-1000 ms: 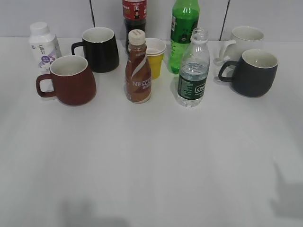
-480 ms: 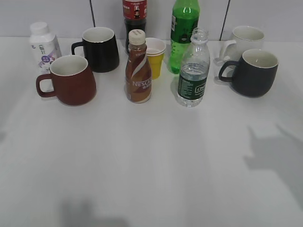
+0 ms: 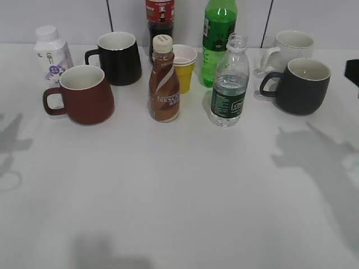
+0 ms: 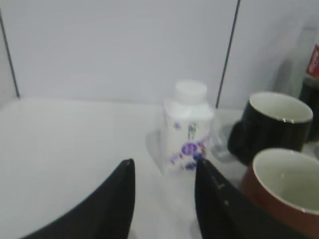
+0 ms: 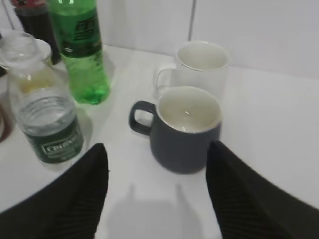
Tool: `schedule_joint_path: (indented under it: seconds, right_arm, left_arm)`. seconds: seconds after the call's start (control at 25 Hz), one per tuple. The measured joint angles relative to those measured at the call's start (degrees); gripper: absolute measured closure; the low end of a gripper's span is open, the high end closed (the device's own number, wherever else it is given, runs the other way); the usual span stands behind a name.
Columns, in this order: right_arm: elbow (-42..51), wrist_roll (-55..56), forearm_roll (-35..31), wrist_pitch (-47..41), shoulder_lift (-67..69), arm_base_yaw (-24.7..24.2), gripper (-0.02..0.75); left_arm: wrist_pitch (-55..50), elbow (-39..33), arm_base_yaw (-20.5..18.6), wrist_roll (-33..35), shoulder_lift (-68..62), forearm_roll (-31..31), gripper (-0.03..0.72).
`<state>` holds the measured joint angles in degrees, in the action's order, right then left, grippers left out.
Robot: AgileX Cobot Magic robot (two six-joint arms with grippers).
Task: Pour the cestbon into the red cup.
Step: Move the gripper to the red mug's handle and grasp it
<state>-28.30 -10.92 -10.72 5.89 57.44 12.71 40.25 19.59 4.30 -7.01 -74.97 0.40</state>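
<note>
My left gripper is to grab the red cup (image 3: 83, 94) next by its loop handle (image 3: 51, 101), so that it holds the cup ready for the cestbon to be poured.
The cestbon (image 3: 229, 84), a clear uncapped bottle with a dark green label, stands upright at table centre right; it also shows in the right wrist view (image 5: 47, 114). The red cup (image 3: 83, 94), dark red with a white inside, stands at the left with its handle to the left; its rim shows in the left wrist view (image 4: 286, 191). My left gripper (image 4: 163, 167) is open and empty, above the table left of the red cup. My right gripper (image 5: 157, 149) is open and empty, still away from the grey-blue mug, near the exterior view's right edge. A dark bit of the right arm (image 3: 353, 72) shows at the exterior view's right edge.
A brown Nescafe bottle (image 3: 163, 81), yellow paper cup (image 3: 184, 67), green soda bottle (image 3: 217, 39) and dark cola bottle (image 3: 159, 22) stand mid-back. A black mug (image 3: 116, 58) and white bottle (image 3: 51, 51) are back left. A grey-blue mug (image 3: 300, 85) and white mug (image 3: 289, 47) are back right.
Arm shadows have grown and moved inward on both sides of the table. A part of the right arm has come into view at the right edge. No object has moved.
</note>
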Motion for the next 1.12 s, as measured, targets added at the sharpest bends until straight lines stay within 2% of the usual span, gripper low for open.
schedule_joint_path:
  seconds: [0.08, 0.28, 0.52, 0.76, 0.96, 1.12]
  right_arm:
    - [0.0, 0.0, 0.3, 2.9, 2.2, 1.7, 0.27]
    - [0.0, -0.1, 2.5, 7.9, 7.3, 6.7, 0.271]
    - [0.0, 0.6, 3.7, 12.4, 11.5, 7.3, 0.271]
    - [0.0, 0.8, 4.0, 12.9, 11.7, 7.3, 0.271]
    - [0.0, 0.8, 4.0, 12.8, 11.7, 7.3, 0.271]
    - [0.0, 0.8, 4.0, 12.7, 11.7, 7.3, 0.271]
  left_arm:
    - [-0.5, 0.0, 0.0, -2.7, -1.9, 3.6, 0.379]
    - [-0.4, -1.1, 0.0, -4.2, -3.1, 9.8, 0.379]
    - [4.9, -1.1, 0.0, -4.4, -10.2, 13.3, 0.377]
    - [14.4, -0.2, 0.0, -4.1, -20.9, 13.9, 0.367]
    - [16.5, 3.1, 0.0, 0.3, -25.5, 13.8, 0.367]
    - [16.8, 5.6, 0.0, 0.8, -28.8, 13.8, 0.367]
